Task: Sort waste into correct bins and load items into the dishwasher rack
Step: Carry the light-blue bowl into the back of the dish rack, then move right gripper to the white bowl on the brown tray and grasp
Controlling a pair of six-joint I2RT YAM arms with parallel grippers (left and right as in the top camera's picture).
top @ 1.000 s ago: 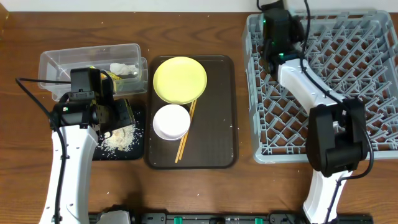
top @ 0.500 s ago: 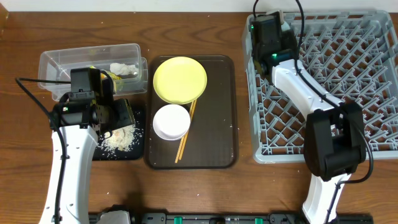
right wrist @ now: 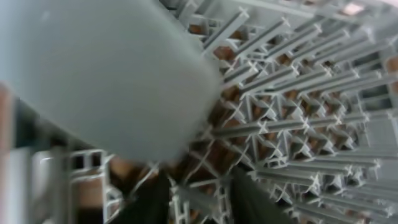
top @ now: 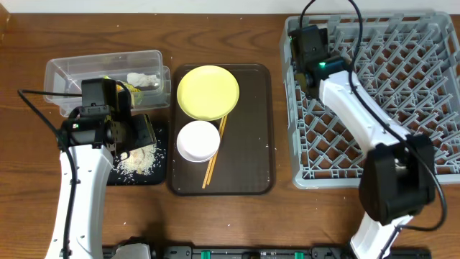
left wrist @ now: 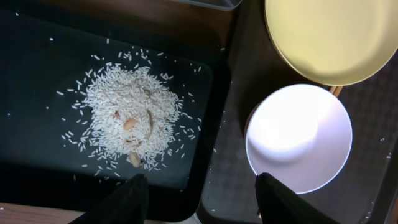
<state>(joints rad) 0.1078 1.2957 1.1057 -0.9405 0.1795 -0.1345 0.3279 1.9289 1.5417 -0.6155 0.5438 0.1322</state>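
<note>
The white bowl (top: pixel 198 140) needs to be picked up next by its rim beside the chopsticks with the robot's right gripper, so its body stays free to load into the rack.
My left gripper (top: pixel 136 133) (left wrist: pixel 202 202) is open and empty. It hangs over the edge of the black tray (top: pixel 162 176) (left wrist: pixel 37 81), which holds the rice heap (top: pixel 140 160) (left wrist: pixel 127 121). The clear tub (top: pixel 65 72) holds the white tissue (top: pixel 142 77) and the snack wrapper (top: pixel 126 88). The yellow plate (top: pixel 208 92) (left wrist: pixel 329 37), the white bowl (top: pixel 198 140) (left wrist: pixel 298 137) and the chopsticks (top: pixel 213 162) lie on the brown tray. My right gripper (top: pixel 303 43) (right wrist: pixel 199 199) is open over the grey rack (top: pixel 402 86) (right wrist: pixel 298 93), at its far left corner. A blurred pale blue-grey surface, seemingly the light blue bowl (right wrist: pixel 106 68), lies beside it. The cup is out of view.
The dark brown serving tray (top: pixel 251 144) (left wrist: pixel 230 174) lies between the black tray and the rack. The right arm's links stretch across the left half of the rack. Bare wooden table (top: pixel 237 223) runs along the front.
My right gripper has moved nearer and slightly left, along the rack's left wall. The left arm and everything on the trays stay where they were.
</note>
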